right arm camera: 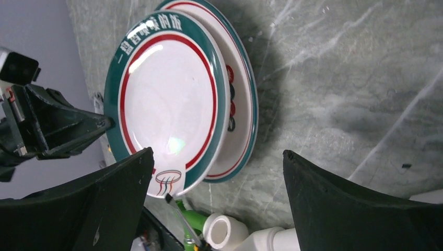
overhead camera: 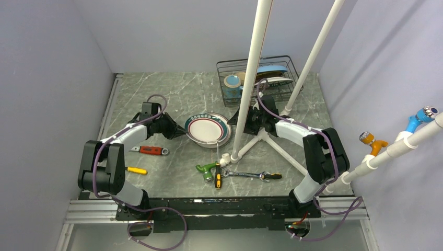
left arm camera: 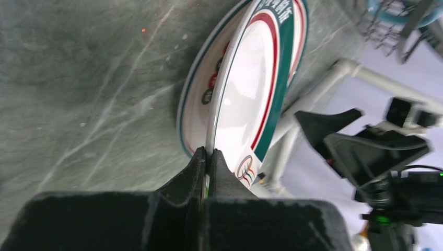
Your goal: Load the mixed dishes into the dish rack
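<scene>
My right gripper grips the held plate's rim opposite my left gripper next, so the plate's other edge stays free to enter the rack (overhead camera: pixel 284 61).
My left gripper (overhead camera: pixel 176 130) is shut on the left rim of a white plate with a dark green rim (overhead camera: pixel 209 128), holding it tilted over a second green-rimmed plate (overhead camera: pixel 194 137) that lies on the table. In the left wrist view the fingertips (left arm camera: pixel 201 162) pinch that rim (left arm camera: pixel 245 99). My right gripper (overhead camera: pixel 236 118) is open and empty just right of the plates, its jaws wide apart (right arm camera: pixel 217 153) facing the held plate (right arm camera: pixel 167 104). The black wire dish rack (overhead camera: pixel 284 61) at the back holds a teal mug (overhead camera: pixel 232 82) and a light-blue plate (overhead camera: pixel 271 69).
A white pipe frame (overhead camera: pixel 253 78) rises between the plates and the rack, its foot (overhead camera: pixel 237 156) by the plates. A red wrench (overhead camera: pixel 150 150), a yellow screwdriver (overhead camera: pixel 137 170), a green tap (overhead camera: pixel 206 168) and a wrench (overhead camera: pixel 251 175) lie near the front.
</scene>
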You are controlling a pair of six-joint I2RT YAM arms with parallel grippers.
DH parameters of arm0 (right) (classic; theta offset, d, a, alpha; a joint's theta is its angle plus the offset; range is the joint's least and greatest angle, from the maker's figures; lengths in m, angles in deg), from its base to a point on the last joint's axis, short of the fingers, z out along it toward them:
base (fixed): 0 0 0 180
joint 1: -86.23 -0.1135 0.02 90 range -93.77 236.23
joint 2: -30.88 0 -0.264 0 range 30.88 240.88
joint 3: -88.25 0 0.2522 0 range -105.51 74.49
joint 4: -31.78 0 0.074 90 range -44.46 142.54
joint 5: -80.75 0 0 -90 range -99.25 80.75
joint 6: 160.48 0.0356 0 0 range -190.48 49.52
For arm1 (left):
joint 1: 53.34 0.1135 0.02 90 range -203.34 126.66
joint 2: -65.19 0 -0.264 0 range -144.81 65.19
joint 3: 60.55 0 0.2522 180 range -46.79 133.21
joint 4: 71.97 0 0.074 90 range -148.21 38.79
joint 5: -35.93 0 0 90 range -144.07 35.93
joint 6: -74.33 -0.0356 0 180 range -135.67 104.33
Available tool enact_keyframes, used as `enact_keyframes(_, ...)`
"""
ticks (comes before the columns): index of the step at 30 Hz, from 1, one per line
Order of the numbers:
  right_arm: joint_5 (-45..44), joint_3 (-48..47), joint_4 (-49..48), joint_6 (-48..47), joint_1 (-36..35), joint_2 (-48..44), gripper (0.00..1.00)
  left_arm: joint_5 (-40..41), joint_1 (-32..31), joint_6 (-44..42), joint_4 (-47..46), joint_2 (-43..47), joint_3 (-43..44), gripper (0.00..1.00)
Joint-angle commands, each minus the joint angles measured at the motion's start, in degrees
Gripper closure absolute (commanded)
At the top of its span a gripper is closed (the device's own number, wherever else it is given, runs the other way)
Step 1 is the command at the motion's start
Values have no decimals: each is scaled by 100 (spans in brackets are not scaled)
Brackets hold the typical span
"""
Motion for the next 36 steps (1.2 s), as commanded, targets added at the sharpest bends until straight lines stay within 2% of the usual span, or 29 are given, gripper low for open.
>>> enact_keyframes(1, -153, -171, 253, 890, -27, -77, 7, -595, 34, 1186, -1135, 226, -11, 100)
enact_keyframes(6, 145, -81, -113, 1475, -79, 37, 9, -570, -20, 1062, -1016, 154, 110, 100)
enact_keyframes(16, 656, 6, -969, 2321, -234, 542, 21, -839, -188, 1322, -1665, 10, -179, 100)
enact_keyframes(21, 667, -66, -1300, 2499, -300, 733, 34, -837, -355, 1318, -1770, -13, -288, 100)
enact_keyframes(23, 707, -100, -1455, 2544, -320, 769, 42, -889, -422, 1360, -1920, -29, -391, 100)
enact_keyframes(26, 748, -18, -1794, 2638, -332, 737, 64, -927, -489, 1356, -2039, -19, -503, 100)
enact_keyframes(31, 644, 140, -1992, 2563, -339, 524, 93, -908, -559, 1065, -1874, 69, -460, 100)
enact_keyframes(34, 600, 118, -1900, 2437, -343, 423, 100, -734, -607, 666, -1499, 194, -291, 100)
enact_keyframes(36, 546, 59, -1808, 2240, -333, 278, 100, -703, -611, 364, -1339, 283, -180, 100)
